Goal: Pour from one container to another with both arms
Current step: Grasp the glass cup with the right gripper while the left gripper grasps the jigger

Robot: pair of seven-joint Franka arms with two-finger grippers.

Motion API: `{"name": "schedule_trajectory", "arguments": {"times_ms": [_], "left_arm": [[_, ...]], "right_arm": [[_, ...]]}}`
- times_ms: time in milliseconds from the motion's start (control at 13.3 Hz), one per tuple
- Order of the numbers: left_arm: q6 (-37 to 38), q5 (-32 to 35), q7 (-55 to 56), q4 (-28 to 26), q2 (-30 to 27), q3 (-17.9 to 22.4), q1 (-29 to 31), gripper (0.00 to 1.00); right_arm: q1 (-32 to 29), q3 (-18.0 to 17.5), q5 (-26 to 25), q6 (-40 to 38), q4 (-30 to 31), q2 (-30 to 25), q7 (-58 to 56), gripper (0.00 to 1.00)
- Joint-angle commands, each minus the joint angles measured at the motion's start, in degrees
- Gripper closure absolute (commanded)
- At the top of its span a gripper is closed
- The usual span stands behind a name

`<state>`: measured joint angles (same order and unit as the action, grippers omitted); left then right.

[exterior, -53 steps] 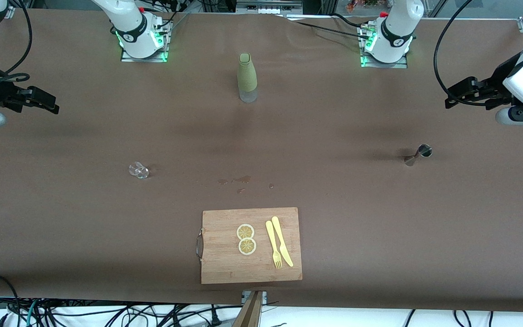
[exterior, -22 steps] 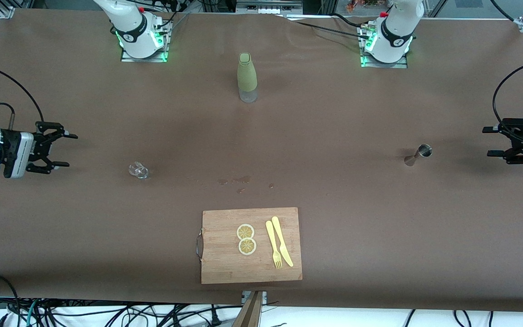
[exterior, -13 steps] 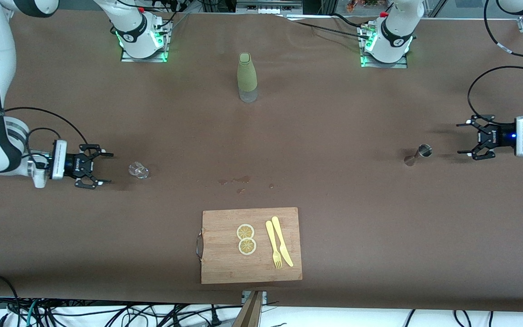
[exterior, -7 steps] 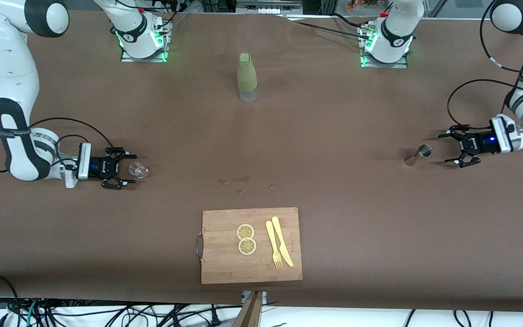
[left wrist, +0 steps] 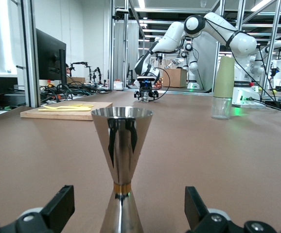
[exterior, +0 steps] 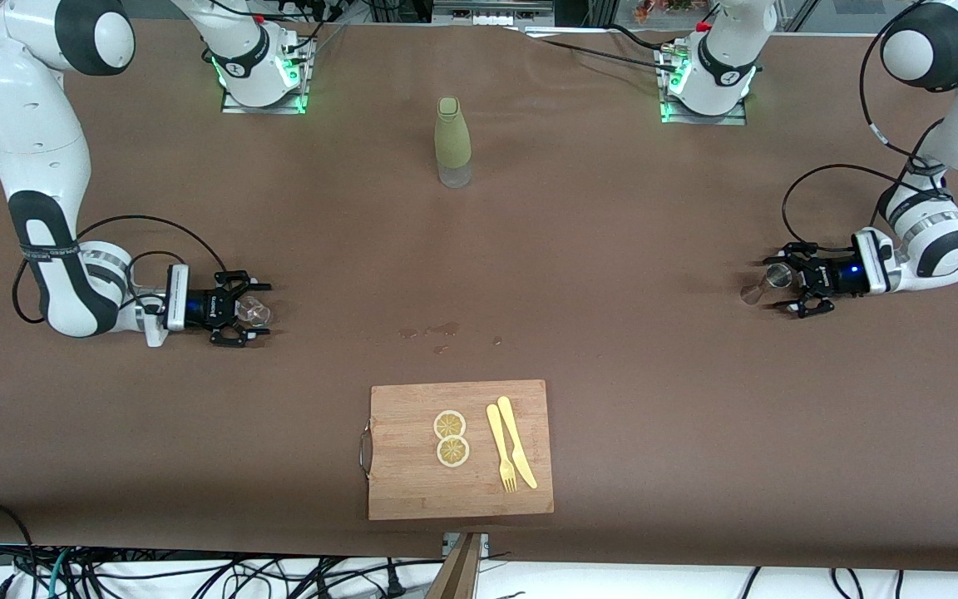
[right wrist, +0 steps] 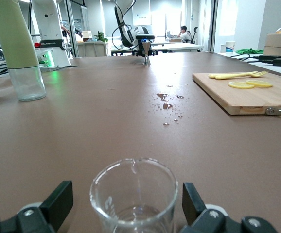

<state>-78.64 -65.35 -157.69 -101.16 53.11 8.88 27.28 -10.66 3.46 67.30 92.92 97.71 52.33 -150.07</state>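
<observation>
The robot's right gripper will next grab the glass by its side, which leaves the small clear glass's open rim free for the pour.
The small clear glass stands upright toward the right arm's end of the table. My right gripper is low at the table and open, one finger on each side of the glass with a gap on both sides. The steel jigger stands upright toward the left arm's end. My left gripper is open around the jigger, with its fingers well clear of the narrow waist. Neither thing is lifted.
An olive-green bottle stands mid-table, near the bases. A wooden cutting board with lemon slices, a yellow fork and a knife lies near the front edge. Small wet spots mark the cloth between bottle and board.
Both arms have slid low along the table toward its middle. The right gripper now straddles the glass and the left gripper straddles the jigger. Both stayed open.
</observation>
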Motion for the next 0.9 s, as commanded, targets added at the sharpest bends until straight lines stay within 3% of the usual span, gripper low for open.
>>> {"name": "schedule_trajectory", "arguments": {"times_ms": [0, 75, 150, 225, 450, 675, 825], "left_arm": [[-0.73, -1.18, -9.30, 0.18, 0.51, 0.62, -1.26, 0.00], [-0.73, -1.18, -9.30, 0.18, 0.51, 0.36, -1.52, 0.00], [-0.73, -1.18, -9.12, 0.18, 0.51, 0.27, -1.61, 0.00], [-0.73, -1.18, -9.04, 0.18, 0.51, 0.18, -1.79, 0.00], [-0.73, -1.18, -8.95, 0.18, 0.51, -0.26, -1.96, 0.00], [-0.73, -1.10, -9.03, 0.18, 0.51, -0.18, -1.96, 0.19], [-0.64, -1.01, -9.03, 0.18, 0.51, -0.17, -1.88, 0.18]], "right_arm": [[-0.06, -0.39, 0.99, -0.54, -2.52, 2.15, -0.57, 0.02], [-0.06, -0.48, 0.99, -0.54, -2.96, 2.25, -0.57, 0.12], [-0.15, -0.82, 0.90, -0.63, -3.05, 2.25, -0.49, 0.36], [-0.15, -0.83, 0.99, -1.07, -3.49, 2.25, 0.30, 0.66], [-0.15, -1.35, 0.90, -1.94, -4.63, 2.33, 1.80, 0.96], [-0.15, -1.71, 0.99, -3.26, -5.77, 2.25, 4.42, 1.00], [-0.15, -2.40, 0.90, -4.84, -7.96, 2.07, 8.54, 1.00]]}}
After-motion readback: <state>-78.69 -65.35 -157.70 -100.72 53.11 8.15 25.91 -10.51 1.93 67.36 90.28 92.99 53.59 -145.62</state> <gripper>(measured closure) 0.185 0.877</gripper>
